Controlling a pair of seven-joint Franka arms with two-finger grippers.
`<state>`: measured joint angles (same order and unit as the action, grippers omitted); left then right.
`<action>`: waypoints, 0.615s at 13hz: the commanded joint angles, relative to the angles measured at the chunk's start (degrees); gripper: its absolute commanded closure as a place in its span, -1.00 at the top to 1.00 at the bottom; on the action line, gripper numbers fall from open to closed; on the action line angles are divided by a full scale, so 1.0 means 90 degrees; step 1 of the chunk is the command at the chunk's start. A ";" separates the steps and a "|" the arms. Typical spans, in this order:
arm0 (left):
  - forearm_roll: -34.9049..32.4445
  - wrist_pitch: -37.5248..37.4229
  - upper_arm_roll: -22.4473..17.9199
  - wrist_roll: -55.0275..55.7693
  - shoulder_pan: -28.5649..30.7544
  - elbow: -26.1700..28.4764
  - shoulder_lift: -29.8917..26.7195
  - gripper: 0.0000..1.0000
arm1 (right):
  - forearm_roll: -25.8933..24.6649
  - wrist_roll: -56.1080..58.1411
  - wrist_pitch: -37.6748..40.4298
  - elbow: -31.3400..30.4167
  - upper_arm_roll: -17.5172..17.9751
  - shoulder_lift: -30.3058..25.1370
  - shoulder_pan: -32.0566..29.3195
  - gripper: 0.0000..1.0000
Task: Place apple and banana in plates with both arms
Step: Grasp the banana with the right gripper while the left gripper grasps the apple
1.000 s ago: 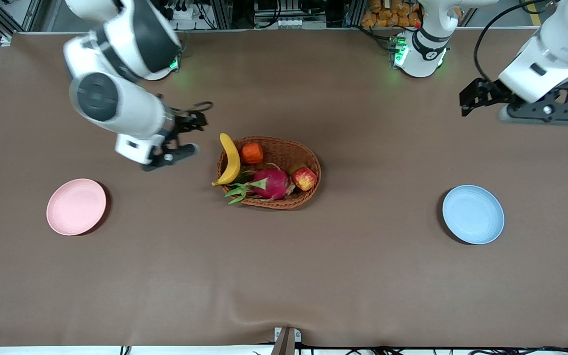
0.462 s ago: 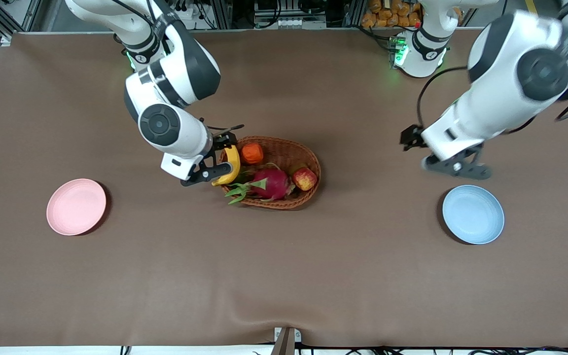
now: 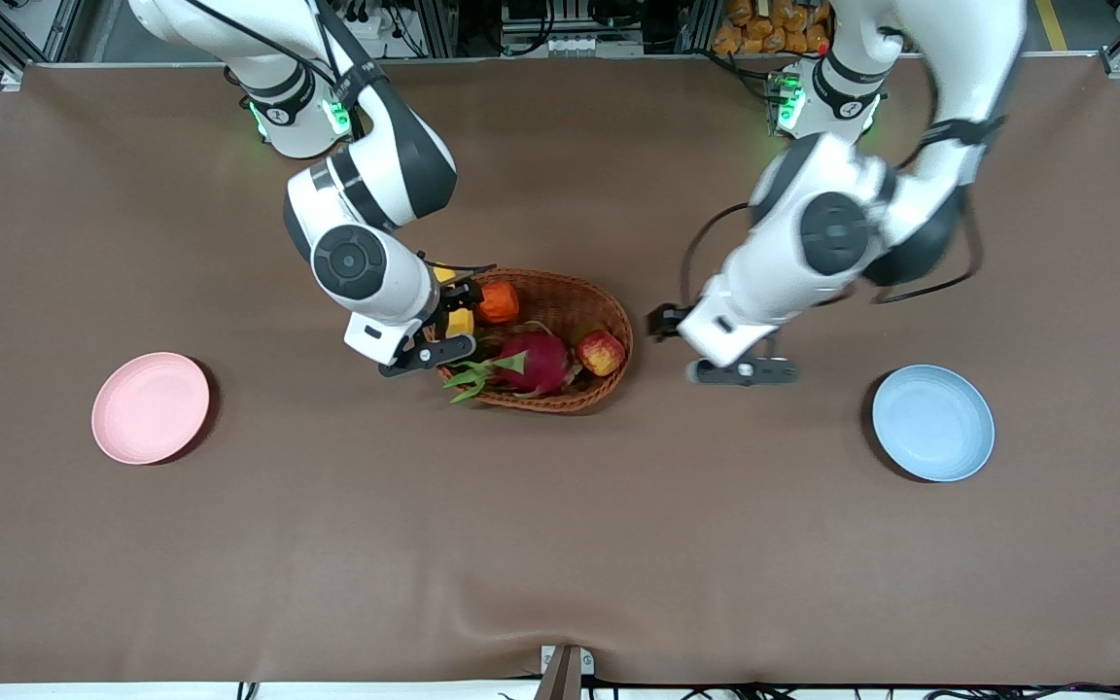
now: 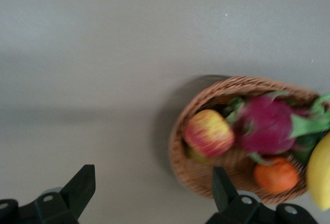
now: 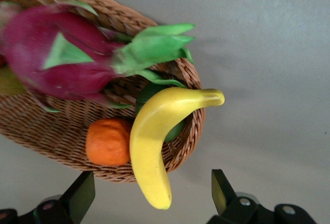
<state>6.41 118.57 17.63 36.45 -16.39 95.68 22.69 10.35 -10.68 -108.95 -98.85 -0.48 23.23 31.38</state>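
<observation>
Next, my left gripper grips the apple (image 3: 601,351) by its round red sides to put it in the blue plate (image 3: 932,422).
The yellow banana (image 5: 152,141) lies over the rim of the wicker basket (image 3: 609,389) at the right arm's end; a bit of it shows in the front view (image 3: 461,321). My right gripper (image 3: 458,297) is open over it, and in the right wrist view (image 5: 152,195) the banana's tip lies between the fingers. The red apple (image 3: 601,351) sits in the basket's other end. My left gripper (image 3: 665,321) is open over the table beside that end; its wrist view (image 4: 149,195) shows the apple (image 4: 208,133) ahead.
A magenta dragon fruit (image 3: 536,362) and an orange fruit (image 3: 497,302) also lie in the basket. The pink plate (image 3: 150,407) is toward the right arm's end, the blue plate (image 3: 932,422) toward the left arm's end, both nearer the camera than the basket.
Both arms swung in from the table's ends toward the basket. The right gripper came over the banana; the left gripper came beside the apple's end of the basket.
</observation>
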 commanded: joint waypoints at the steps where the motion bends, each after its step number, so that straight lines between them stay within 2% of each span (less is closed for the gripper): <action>1: 0.0079 0.1010 -0.0016 0.0870 -0.0161 0.0509 0.0086 1.00 | 0.0362 -0.0063 -0.0325 -0.0285 -0.0064 0.0143 0.0136 1.00; 4: 0.0098 0.1629 -0.0016 0.1669 -0.0356 0.0775 0.0358 1.00 | 0.0549 -0.0073 -0.0959 -0.0725 -0.0064 0.0221 0.0282 1.00; 8: 0.0108 0.2225 -0.0016 0.2852 -0.0513 0.0688 0.0827 1.00 | 0.0559 -0.0063 -0.1029 -0.0736 -0.0064 0.0426 0.0322 1.00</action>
<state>6.45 136.28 17.67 58.25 -20.50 102.39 28.53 14.33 -10.78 -117.47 -105.01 -0.46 26.71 33.66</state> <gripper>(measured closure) 0.000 0.000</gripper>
